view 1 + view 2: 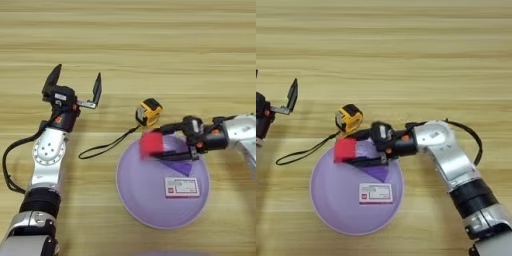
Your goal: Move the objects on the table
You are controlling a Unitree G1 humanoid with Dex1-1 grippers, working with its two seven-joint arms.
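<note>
The red cube [151, 143] is hanging above the purple plate's rim, so my right gripper needs to keep holding it and move about 14 cm to the right, off the plate, and about 8 cm down until the cube is on the tabletop. Only then should it let go.
My right gripper [156, 145] is shut on the red cube [151, 143] and holds it over the upper left rim of a purple plate [135, 200]. One black finger runs along the top of the cube and the other along its underside. A flat white box with a red edge [181, 186] lies inside the plate, lower right of the cube. The yellow-and-black tape measure [149, 111] sits on the wooden table [150, 45] just beyond the plate, and its black cord [102, 148] loops off to the left. My left gripper [75, 84] hovers open at the left, holding nothing.
The left arm [47, 160] runs down the left side of the table. The right arm [456, 165] reaches in from the lower right, with a black cable along it.
</note>
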